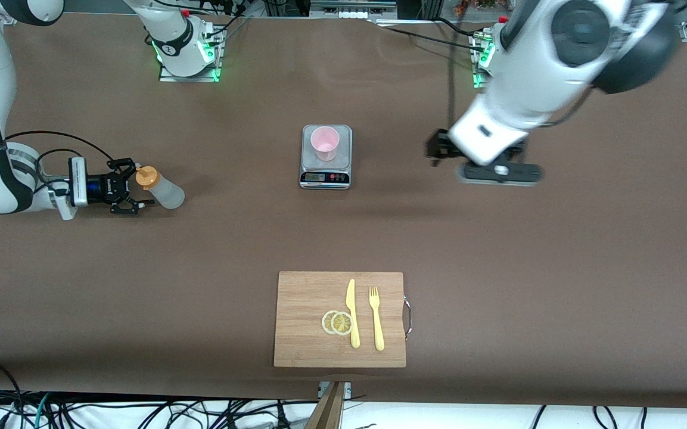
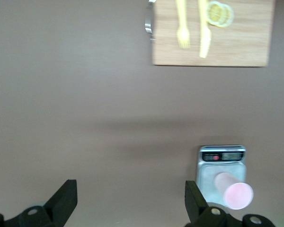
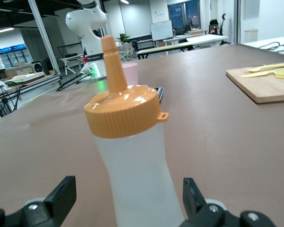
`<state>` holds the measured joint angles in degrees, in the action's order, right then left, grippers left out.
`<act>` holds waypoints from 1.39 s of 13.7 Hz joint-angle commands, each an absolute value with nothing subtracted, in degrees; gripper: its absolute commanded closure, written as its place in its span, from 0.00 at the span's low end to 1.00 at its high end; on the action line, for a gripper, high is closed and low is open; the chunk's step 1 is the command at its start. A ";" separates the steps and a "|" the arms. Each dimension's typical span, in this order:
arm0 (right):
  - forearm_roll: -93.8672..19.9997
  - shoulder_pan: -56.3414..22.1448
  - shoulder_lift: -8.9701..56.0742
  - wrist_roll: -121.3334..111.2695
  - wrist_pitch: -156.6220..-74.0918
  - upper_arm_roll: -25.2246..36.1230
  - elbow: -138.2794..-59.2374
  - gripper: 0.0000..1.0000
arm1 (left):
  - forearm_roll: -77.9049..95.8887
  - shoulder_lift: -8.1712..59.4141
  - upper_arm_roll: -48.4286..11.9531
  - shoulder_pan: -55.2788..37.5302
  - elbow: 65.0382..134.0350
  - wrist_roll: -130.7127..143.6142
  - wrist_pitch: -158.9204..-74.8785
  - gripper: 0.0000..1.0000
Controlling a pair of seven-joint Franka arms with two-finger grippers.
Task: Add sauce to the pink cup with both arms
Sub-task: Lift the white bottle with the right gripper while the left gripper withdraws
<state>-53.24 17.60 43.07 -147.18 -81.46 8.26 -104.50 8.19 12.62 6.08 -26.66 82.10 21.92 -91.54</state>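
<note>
The robot's right gripper should grab the bottle by its whitish body (image 3: 137, 179) next, so the sauce bottle's orange nozzle (image 3: 113, 64) stays free to pour into the pink cup.
The sauce bottle (image 1: 165, 192), whitish with an orange nozzle cap, stands upright on the table toward the right arm's end. My right gripper (image 1: 138, 187) is open, low at the table, its fingertips just short of the bottle. In the right wrist view the bottle (image 3: 132, 156) fills the gap between the fingers (image 3: 61, 194). The pink cup (image 1: 325, 143) stands on a small scale (image 1: 326, 176) at mid-table and also shows in the left wrist view (image 2: 234, 190). My left gripper (image 1: 500, 173) is open and empty, up over bare table beside the scale, toward the left arm's end.
A wooden cutting board (image 1: 307, 322) lies nearer the front camera than the scale. It carries a yellow knife (image 1: 352, 313), a yellow fork (image 1: 376, 319) and two lemon slices (image 1: 337, 322). Brown cloth covers the table.
</note>
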 commanded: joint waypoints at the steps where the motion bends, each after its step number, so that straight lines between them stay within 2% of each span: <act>1: -54.31 17.23 45.08 -148.10 -79.98 7.21 -101.87 0.00 | 7.38 10.99 5.54 -16.57 80.34 12.78 -83.00 0.00; 7: -56.16 15.73 47.64 -147.66 -80.07 5.19 -100.99 0.00 | 2.29 10.72 4.92 -4.59 78.31 1.41 -77.96 0.00; 11: -55.02 14.86 47.64 -144.15 -80.51 5.01 -100.02 0.01 | -0.60 10.29 4.83 -2.72 80.06 -2.19 -75.85 0.00; 12: -54.85 14.77 47.55 -142.66 -80.07 5.01 -99.76 0.08 | -1.05 8.98 4.40 -2.72 81.55 -2.89 -75.76 0.00; 14: -53.62 14.33 47.46 -141.07 -80.33 5.01 -99.23 0.54 | -1.14 7.39 1.95 -1.07 84.02 -2.99 -75.24 0.00; 15: -53.44 14.07 47.46 -139.76 -80.07 5.01 -98.97 0.70 | -1.14 7.30 -0.50 0.60 84.20 -2.90 -75.06 0.00; 17: -53.18 13.71 47.20 -136.59 -79.98 4.92 -98.96 0.80 | -1.23 7.21 -3.94 2.89 84.64 -2.90 -74.53 0.00; 19: -52.12 12.84 45.89 -131.61 -79.72 4.92 -98.88 0.94 | -3.67 7.29 -4.39 2.73 84.55 -3.16 -74.53 0.00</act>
<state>-53.68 13.50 47.04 -136.85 -81.18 5.07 -99.85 -0.57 8.95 -2.94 1.68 82.96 -1.54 -74.89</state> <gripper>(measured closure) 0.661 0.000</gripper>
